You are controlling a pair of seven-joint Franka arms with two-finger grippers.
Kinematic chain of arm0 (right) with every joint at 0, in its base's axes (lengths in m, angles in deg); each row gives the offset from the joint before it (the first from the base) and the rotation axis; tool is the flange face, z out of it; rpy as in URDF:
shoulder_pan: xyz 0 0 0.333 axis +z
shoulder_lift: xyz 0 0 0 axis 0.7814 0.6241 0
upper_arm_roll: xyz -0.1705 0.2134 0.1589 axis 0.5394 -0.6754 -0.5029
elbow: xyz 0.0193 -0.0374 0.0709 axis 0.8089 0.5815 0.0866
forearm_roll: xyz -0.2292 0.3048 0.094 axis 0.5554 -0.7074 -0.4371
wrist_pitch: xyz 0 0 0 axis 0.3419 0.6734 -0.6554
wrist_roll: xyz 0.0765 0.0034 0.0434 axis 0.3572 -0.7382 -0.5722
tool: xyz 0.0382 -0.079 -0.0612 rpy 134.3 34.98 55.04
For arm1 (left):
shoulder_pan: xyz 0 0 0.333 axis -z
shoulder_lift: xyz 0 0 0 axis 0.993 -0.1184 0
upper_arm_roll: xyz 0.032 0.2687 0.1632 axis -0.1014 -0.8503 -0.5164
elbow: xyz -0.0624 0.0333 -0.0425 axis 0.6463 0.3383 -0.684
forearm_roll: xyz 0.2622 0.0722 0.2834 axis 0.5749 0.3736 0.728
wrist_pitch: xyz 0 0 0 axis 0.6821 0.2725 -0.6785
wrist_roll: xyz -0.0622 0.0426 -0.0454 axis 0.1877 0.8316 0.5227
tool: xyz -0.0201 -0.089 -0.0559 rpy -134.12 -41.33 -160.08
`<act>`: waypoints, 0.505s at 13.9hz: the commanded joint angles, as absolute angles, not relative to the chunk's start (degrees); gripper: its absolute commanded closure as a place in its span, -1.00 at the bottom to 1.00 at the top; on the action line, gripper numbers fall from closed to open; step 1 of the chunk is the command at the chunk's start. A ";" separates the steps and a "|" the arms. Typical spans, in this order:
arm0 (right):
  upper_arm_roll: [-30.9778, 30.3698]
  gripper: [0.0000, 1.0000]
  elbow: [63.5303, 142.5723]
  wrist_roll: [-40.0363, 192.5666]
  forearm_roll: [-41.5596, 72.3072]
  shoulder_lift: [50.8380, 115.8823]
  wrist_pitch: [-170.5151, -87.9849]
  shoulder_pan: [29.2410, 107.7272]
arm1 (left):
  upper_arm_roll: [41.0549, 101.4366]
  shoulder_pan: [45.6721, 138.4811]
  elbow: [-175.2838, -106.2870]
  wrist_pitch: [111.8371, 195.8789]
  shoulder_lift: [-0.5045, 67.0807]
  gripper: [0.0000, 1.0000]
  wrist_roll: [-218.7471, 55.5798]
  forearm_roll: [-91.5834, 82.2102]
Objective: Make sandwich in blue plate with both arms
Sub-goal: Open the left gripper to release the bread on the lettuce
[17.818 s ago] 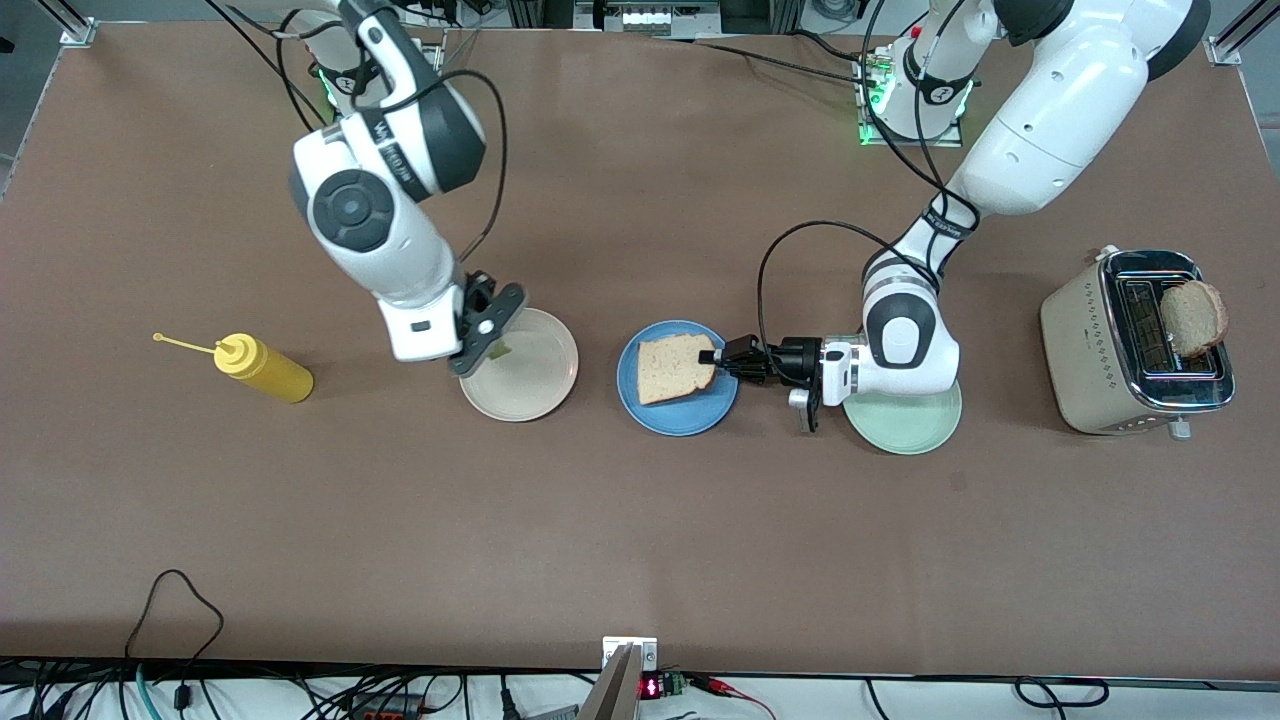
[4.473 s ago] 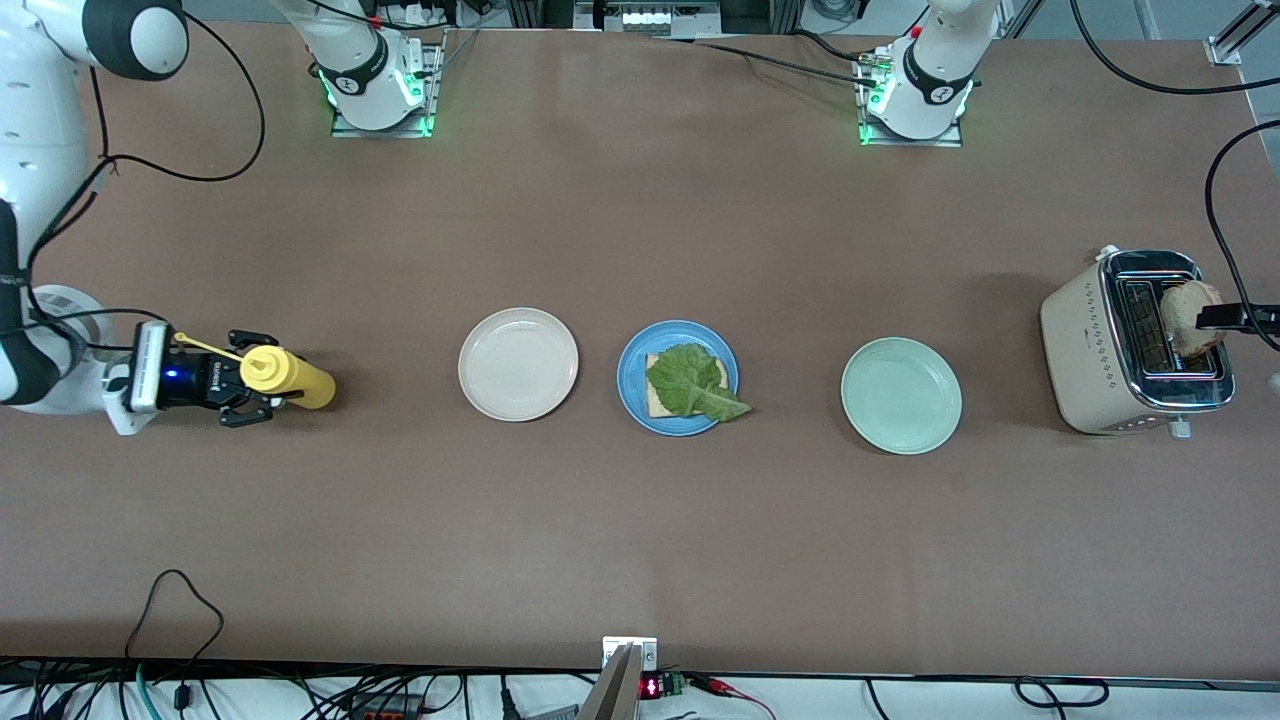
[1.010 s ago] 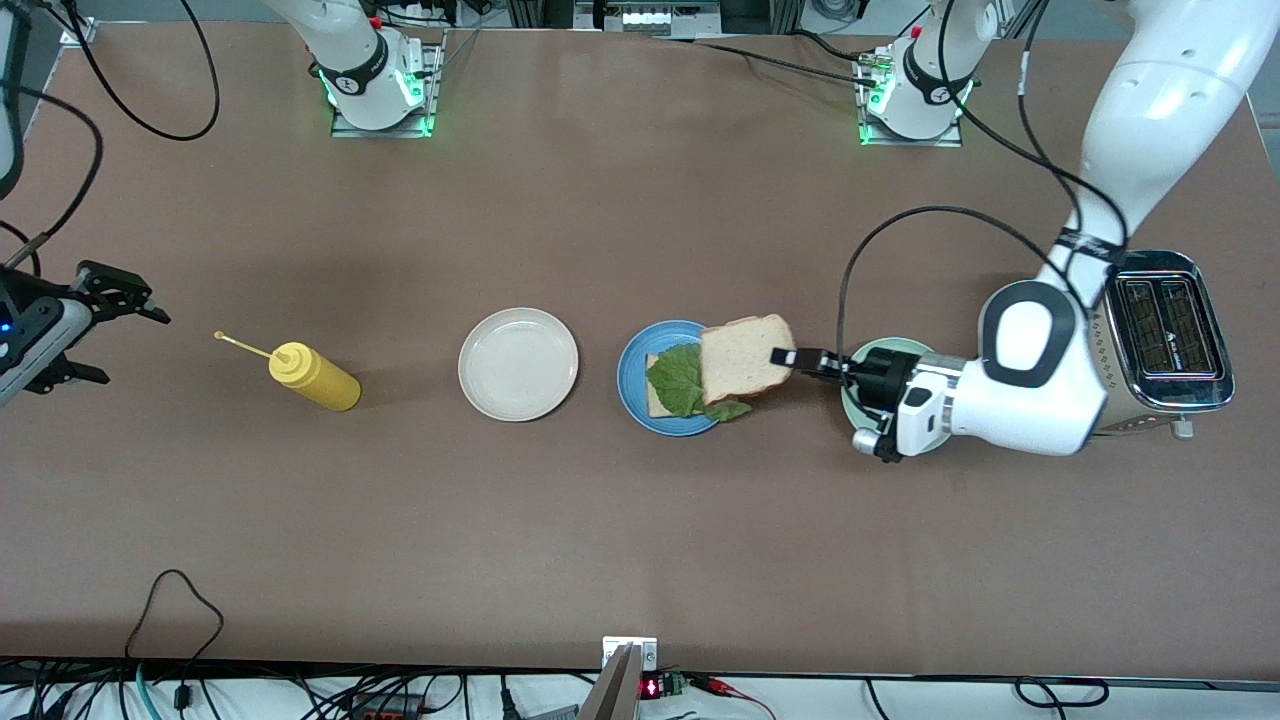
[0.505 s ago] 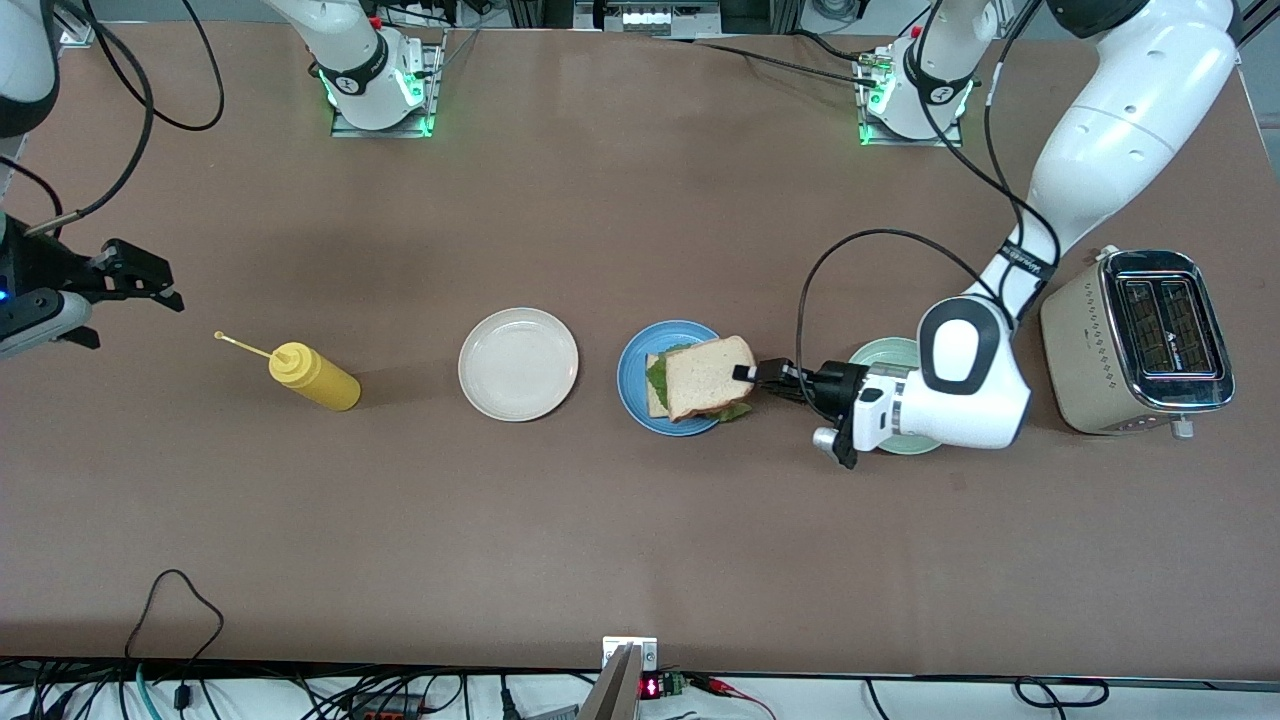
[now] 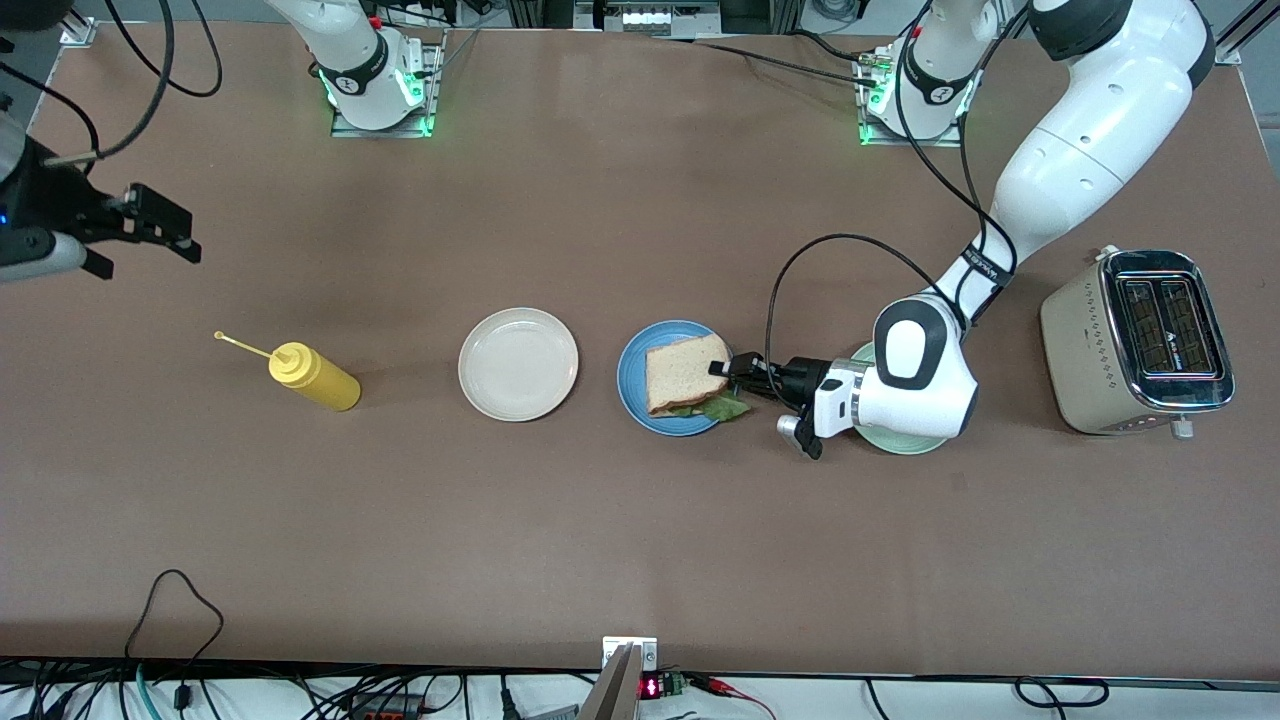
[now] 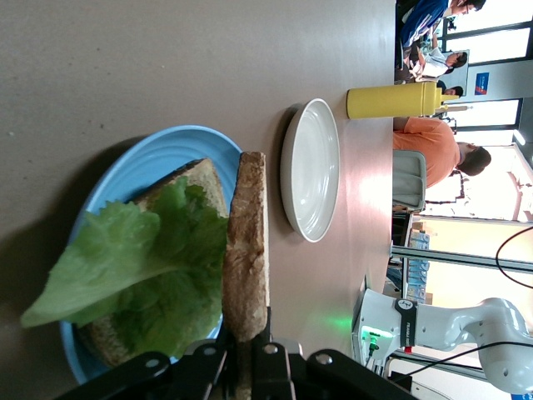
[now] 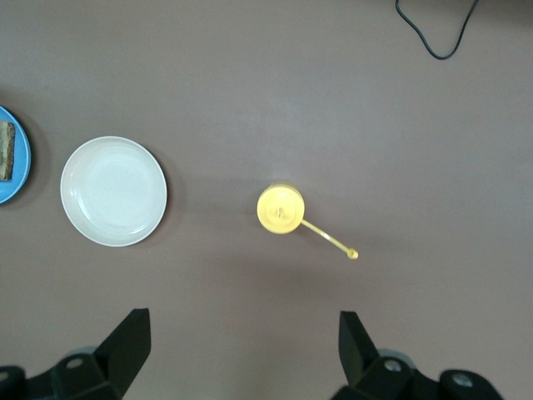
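The bread slice (image 5: 681,370) is over the lettuce and inside the blue plate's rim (image 5: 636,406), so my left gripper needs to let go of it now.
The blue plate (image 5: 632,385) stands mid-table with a bread slice (image 6: 196,179) and a green lettuce leaf (image 6: 141,267) on it. A second bread slice (image 5: 685,372) lies flat over the lettuce and covers most of it. My left gripper (image 5: 722,366) is shut on that slice's edge at the plate's rim; the left wrist view shows the slice (image 6: 246,250) edge-on between the fingers. Whether it rests on the lettuce I cannot tell. My right gripper (image 5: 160,225) hangs open and empty over the right arm's end of the table, with the blue plate (image 7: 15,158) at the edge of its wrist view.
A cream-white plate (image 5: 518,363) stands beside the blue plate, toward the right arm's end. A yellow squeeze bottle (image 5: 312,375) stands beside that. A mint-green plate (image 5: 905,440) lies partly under the left arm's wrist. A toaster (image 5: 1140,340) stands at the left arm's end.
The left gripper has carried the upper bread slice from above the plate's edge down over the lettuce. The right gripper has drifted away from the bottle, farther from the front camera.
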State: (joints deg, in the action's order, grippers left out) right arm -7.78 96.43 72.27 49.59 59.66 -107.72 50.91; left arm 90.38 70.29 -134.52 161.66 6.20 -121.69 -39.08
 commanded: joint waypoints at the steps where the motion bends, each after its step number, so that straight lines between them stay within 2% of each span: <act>1: -8.65 -1.00 100.27 73.04 50.46 55.68 -108.99 50.07 | 90.36 70.45 -134.76 162.29 6.26 0.67 -123.20 -41.22; 2: -8.74 -1.00 99.66 73.21 50.46 55.68 -108.90 49.98 | 89.84 70.98 -134.85 162.29 6.26 -0.22 -123.10 -41.22; 3: -8.83 -1.00 98.61 73.04 50.46 56.11 -108.99 49.98 | 89.14 70.99 -134.77 162.20 6.35 -0.97 -123.54 -41.05; 7: -8.83 -1.00 97.98 74.34 50.11 56.38 -108.46 50.42 | 88.25 70.46 -134.85 159.93 9.59 -1.00 -122.14 -39.99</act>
State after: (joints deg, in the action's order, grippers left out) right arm -7.95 98.00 72.50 49.59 56.79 -108.38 50.84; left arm 89.48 70.10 -134.19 161.62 6.31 -121.93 -39.10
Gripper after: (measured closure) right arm 0.000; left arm 0.344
